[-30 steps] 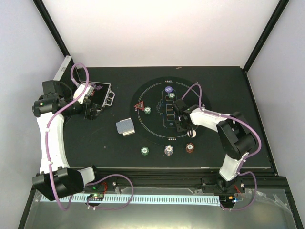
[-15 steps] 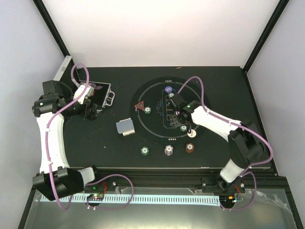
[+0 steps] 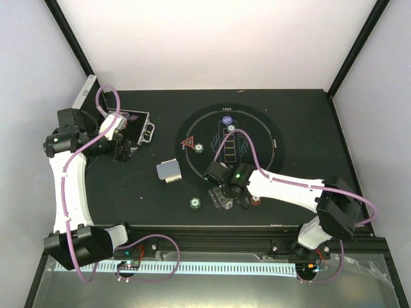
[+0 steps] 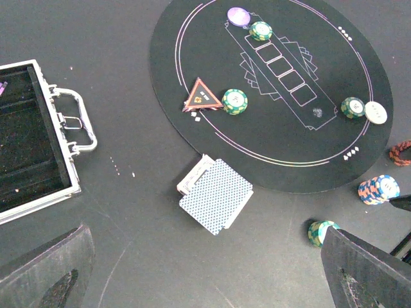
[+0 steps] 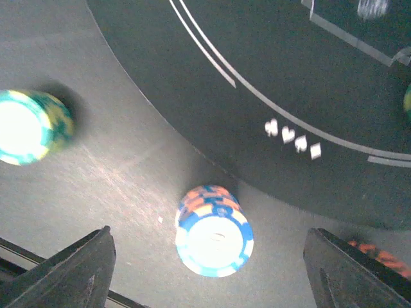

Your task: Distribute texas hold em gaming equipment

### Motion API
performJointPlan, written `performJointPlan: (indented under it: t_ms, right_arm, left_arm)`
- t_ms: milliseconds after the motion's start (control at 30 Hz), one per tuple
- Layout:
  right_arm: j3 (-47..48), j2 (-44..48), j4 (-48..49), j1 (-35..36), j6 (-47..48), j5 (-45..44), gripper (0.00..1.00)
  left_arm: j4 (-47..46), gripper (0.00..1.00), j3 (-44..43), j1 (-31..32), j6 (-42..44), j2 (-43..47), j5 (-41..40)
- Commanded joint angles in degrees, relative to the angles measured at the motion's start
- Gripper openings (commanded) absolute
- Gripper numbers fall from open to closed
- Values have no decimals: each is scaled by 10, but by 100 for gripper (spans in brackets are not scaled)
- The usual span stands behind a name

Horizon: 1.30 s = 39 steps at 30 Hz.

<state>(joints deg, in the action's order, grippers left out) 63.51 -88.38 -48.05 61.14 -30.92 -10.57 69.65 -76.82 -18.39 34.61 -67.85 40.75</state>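
Note:
My fingers are above the stack's top (image 3: pixel 228 205) (image 5: pixel 215 245). My right gripper needs to go lower before it closes on the blue-and-white chip stack.
Poker chips lie spread about the round mat (image 3: pixel 257 138). In the right wrist view a blue-and-white chip stack (image 5: pixel 214 231) stands just off the mat's edge, between my right gripper's (image 5: pixel 215 276) open fingers (image 5: pixel 70 269) without touching them. A green stack (image 5: pixel 29 126) stands to its left and brown-red chips (image 5: pixel 379 253) to its right. The card deck (image 4: pixel 216 196) lies face down left of the mat. On the mat are a red triangle marker (image 4: pixel 201 96), green chips (image 4: pixel 235 101), a purple disc (image 4: pixel 238 15) and a white disc (image 4: pixel 376 112). My left gripper (image 3: pixel 122 149) hangs open by the case, holding nothing.
The silver case (image 4: pixel 38 141) lies open at the left with its handle toward the mat. The right arm (image 3: pixel 289 183) stretches across the mat's near right part. Black frame posts stand at the table's back corners.
My right gripper has opened and swung from the mat's right-middle down to its near edge, over the blue-and-white stack. A green chip lies beside the white disc where it was. The left arm is still.

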Motion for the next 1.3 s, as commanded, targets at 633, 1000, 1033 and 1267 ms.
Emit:
performJointPlan:
  t_ms: [633,1000,1033,1267]
  right_arm:
    - [-89,-39,76,3,-33,45,68]
    - [-86,-37,68,1,-32,28,58]
    - [-85,-38,67,1,-32,28,57]
    - [-76,-33,57,0,-31,15,43]
  left_arm:
    - [8,99,-16,-5,5,9,13]
    - [7,99,-13,-5,4,11,15]
    - [7,99,-11,-5,4,11,16]
    - [6,99,-7,-5,4,12,15]
